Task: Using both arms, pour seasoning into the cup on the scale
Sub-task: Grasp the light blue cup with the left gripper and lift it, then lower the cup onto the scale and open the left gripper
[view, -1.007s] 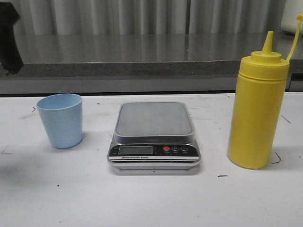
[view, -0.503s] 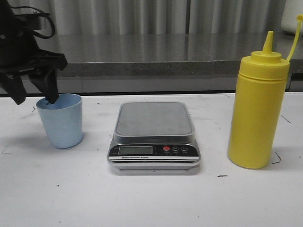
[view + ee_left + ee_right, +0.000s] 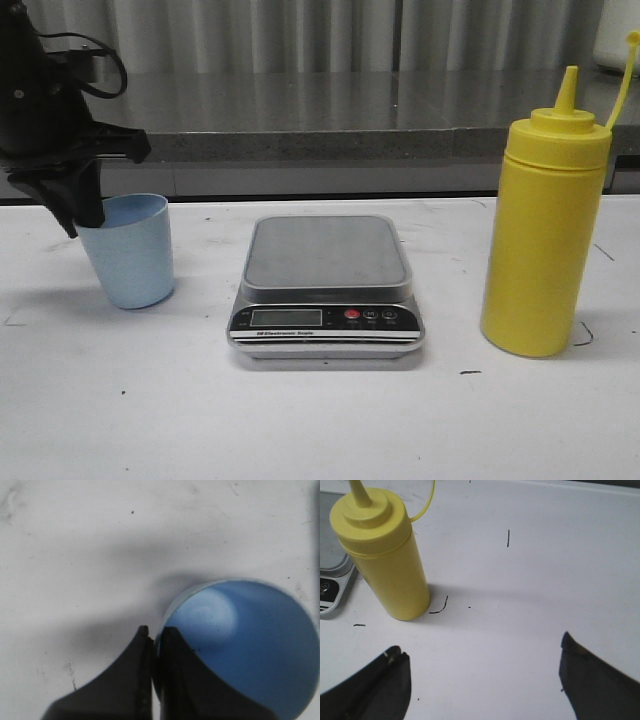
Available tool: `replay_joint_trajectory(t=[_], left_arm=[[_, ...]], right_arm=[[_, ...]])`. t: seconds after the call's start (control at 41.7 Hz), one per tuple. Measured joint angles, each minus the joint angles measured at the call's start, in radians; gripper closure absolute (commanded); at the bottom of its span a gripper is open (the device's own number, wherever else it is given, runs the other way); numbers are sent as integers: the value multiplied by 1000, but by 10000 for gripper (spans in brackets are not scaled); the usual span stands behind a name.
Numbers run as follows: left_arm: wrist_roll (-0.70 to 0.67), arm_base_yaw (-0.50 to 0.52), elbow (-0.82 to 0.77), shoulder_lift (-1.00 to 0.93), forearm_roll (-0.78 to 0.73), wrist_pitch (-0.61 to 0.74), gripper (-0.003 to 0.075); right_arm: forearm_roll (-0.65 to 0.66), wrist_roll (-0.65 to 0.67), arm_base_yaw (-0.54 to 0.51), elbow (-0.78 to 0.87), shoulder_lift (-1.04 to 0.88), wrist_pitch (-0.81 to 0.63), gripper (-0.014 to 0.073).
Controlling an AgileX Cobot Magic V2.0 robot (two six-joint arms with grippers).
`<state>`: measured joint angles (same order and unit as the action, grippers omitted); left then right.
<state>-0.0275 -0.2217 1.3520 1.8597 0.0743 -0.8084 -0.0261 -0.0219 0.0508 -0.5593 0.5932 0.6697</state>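
Note:
The pale blue cup's base (image 3: 145,299) stands short of the scale's platform (image 3: 327,252), so the cup should move about 5 cm up and about 16 cm to the right, onto the platform, next, before my left gripper releases it.
The pale blue cup (image 3: 128,252) stands at the left of the table. My left gripper (image 3: 86,212) is shut on the cup's left rim, one finger inside and one outside; the left wrist view shows the gripper (image 3: 155,635) pinching the cup (image 3: 250,635) wall. The silver scale (image 3: 325,285) sits in the middle, its platform bare. The tall yellow seasoning bottle (image 3: 543,235) stands at the right, nozzle uncapped, strap up. My right gripper (image 3: 482,652) is open and empty over bare table, apart from the bottle (image 3: 385,555); it is out of the front view.
A grey counter ledge (image 3: 350,110) runs along the back of the white table (image 3: 320,420). A corner of the scale (image 3: 332,587) shows beside the bottle in the right wrist view.
My left arm came in from the upper left, dropped onto the cup's left rim and closed on it. The cup has shifted slightly and sits a little higher in the view.

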Motion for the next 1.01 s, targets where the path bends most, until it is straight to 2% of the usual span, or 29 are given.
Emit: replay_joint_trajectory(t=[0.192,0.408,0.599,0.791,1.007], left_arm=[[0,-42,55,-33,-10,-57,740],[0,-173,218,-48,-11,-93,741],[-2,-272,386,46,-7,-136,741],[-2,-303,495,170,-9,-184,741],[-2,-305,522,225,-13,-188,738]], right_arm=[[0,0,0,0,0,0,-27],[0,0,0,0,0,0,-27],[0,0,0,0,0,1,-27],[0,0,0,0,0,1,-27],[0,-1,0,0,0,1,-27]])
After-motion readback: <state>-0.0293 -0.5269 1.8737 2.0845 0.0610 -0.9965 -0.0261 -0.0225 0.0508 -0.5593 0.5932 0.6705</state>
